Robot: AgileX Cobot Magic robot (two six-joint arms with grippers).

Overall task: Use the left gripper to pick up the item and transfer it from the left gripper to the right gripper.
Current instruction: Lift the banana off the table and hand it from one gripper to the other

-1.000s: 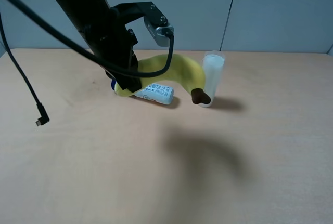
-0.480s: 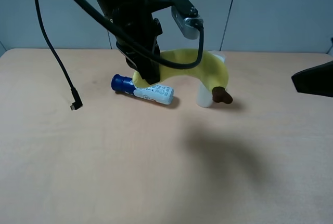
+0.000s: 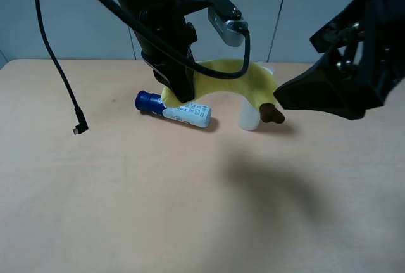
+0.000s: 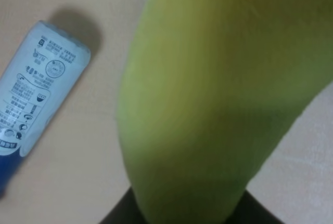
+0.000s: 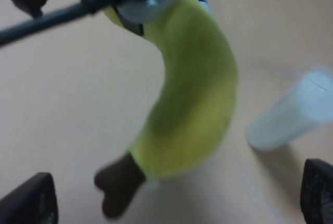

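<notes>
My left gripper holds the yellow banana, so my right gripper should next grab the yellow end (image 3: 258,87) beside its dark brown stem tip (image 3: 271,113) to take it over.
My left gripper (image 3: 179,90) is shut on the thick end of the yellow banana (image 3: 243,83) and holds it above the table. The banana's dark brown stem tip (image 3: 272,114) points right. The banana fills the left wrist view (image 4: 208,94). My right gripper (image 3: 296,70) is open just right of the stem tip, apart from it. In the right wrist view the banana (image 5: 192,104) hangs ahead of the right gripper (image 5: 171,200), whose fingertips (image 5: 28,198) stand wide at both lower corners.
A white bottle with a blue cap (image 3: 180,111) lies on the table under the banana; it also shows in the left wrist view (image 4: 36,89). A translucent white cylinder (image 3: 250,120) stands behind the stem end. A loose black cable end (image 3: 77,130) dangles at the left.
The right gripper has come in from the right edge to just beside the banana's stem tip. The left gripper with the banana has stopped after moving right and up. The dangling cable has swung slightly left.
</notes>
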